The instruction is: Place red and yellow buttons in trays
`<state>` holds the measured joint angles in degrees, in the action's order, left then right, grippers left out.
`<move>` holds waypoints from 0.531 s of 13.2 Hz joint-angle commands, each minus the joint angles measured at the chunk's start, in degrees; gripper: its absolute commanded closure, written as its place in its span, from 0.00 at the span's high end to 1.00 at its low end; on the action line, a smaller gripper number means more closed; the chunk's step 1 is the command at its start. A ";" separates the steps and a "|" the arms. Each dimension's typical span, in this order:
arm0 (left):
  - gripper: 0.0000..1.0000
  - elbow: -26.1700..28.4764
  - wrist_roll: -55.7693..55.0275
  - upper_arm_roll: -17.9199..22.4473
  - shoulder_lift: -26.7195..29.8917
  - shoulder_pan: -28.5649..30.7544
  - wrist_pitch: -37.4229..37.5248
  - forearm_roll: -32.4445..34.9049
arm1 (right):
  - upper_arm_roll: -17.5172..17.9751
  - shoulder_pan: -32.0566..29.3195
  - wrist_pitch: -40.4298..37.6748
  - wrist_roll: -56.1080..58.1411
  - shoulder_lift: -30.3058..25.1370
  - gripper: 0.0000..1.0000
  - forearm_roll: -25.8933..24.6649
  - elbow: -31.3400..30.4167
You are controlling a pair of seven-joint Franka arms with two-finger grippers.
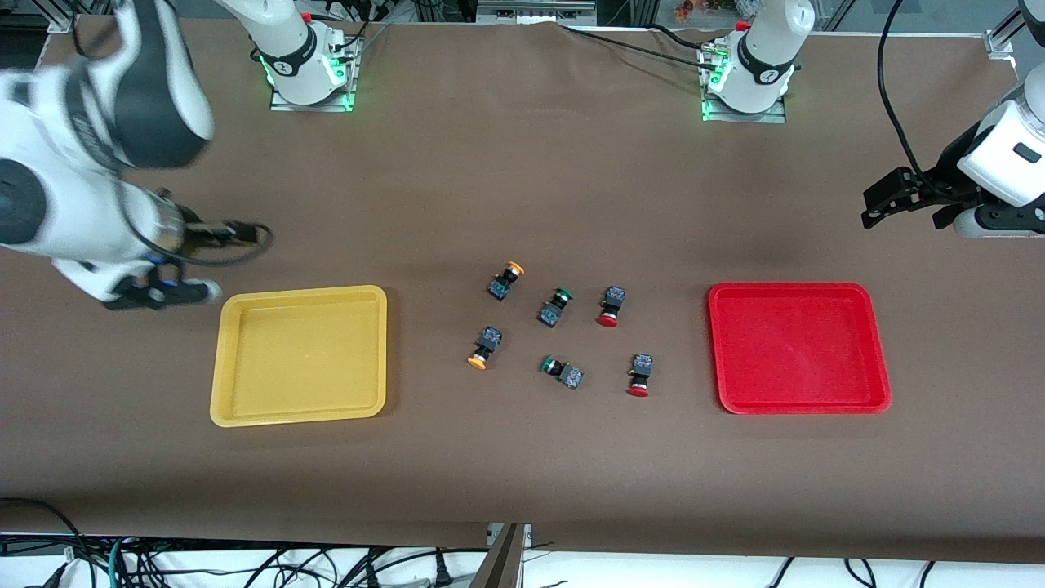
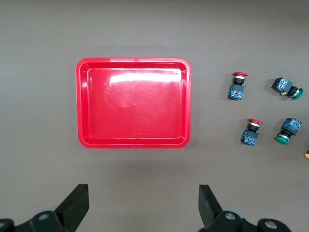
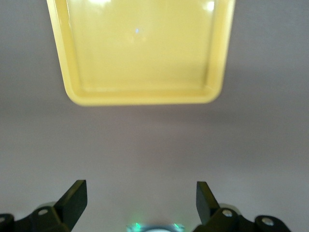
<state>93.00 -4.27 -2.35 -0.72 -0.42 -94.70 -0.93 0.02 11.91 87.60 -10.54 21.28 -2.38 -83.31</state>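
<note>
The yellow-capped button has to go in the yellow tray, so my right gripper next needs to grab the button by its blue body (image 1: 499,288).
Two red-capped buttons (image 1: 610,306) (image 1: 641,375) and two yellow-capped buttons (image 1: 506,280) (image 1: 485,348) lie on the table between the yellow tray (image 1: 229,355) and the red tray (image 1: 878,347). Both trays hold nothing. My left gripper (image 1: 878,204) is open and empty, in the air over the table at the left arm's end, apart from the red tray. Its wrist view shows the open gripper (image 2: 143,203), the red tray (image 2: 85,106) and both red buttons (image 2: 238,86) (image 2: 251,132). My right gripper (image 1: 219,260) is open and empty beside the yellow tray's corner. Its wrist view shows the open gripper (image 3: 142,200) and the yellow tray (image 3: 145,96).
Two green-capped buttons (image 1: 555,306) (image 1: 562,370) lie among the red and yellow ones; they also show in the left wrist view (image 2: 287,88) (image 2: 288,130). The arm bases (image 1: 310,73) (image 1: 747,77) stand farthest from the front camera. Brown table surface surrounds the trays.
</note>
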 commanded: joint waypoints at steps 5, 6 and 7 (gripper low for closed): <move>1.00 -1.42 0.14 0.07 -1.21 0.07 -0.31 -0.03 | 0.06 12.92 23.02 -36.00 14.38 1.00 10.29 1.40; 1.00 -1.51 0.14 0.07 -2.17 -0.28 -0.57 -0.03 | -0.02 15.74 27.06 -41.01 16.40 1.00 10.20 1.40; 1.00 -1.60 0.40 -0.02 -3.57 -0.54 -0.83 0.23 | 0.06 17.25 30.41 -45.06 18.42 1.00 10.20 1.48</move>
<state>92.99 -4.27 -2.35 -1.60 -0.45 -95.45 -0.93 0.59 25.39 113.60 -48.13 36.52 7.11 -83.16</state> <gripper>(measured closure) 0.000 0.000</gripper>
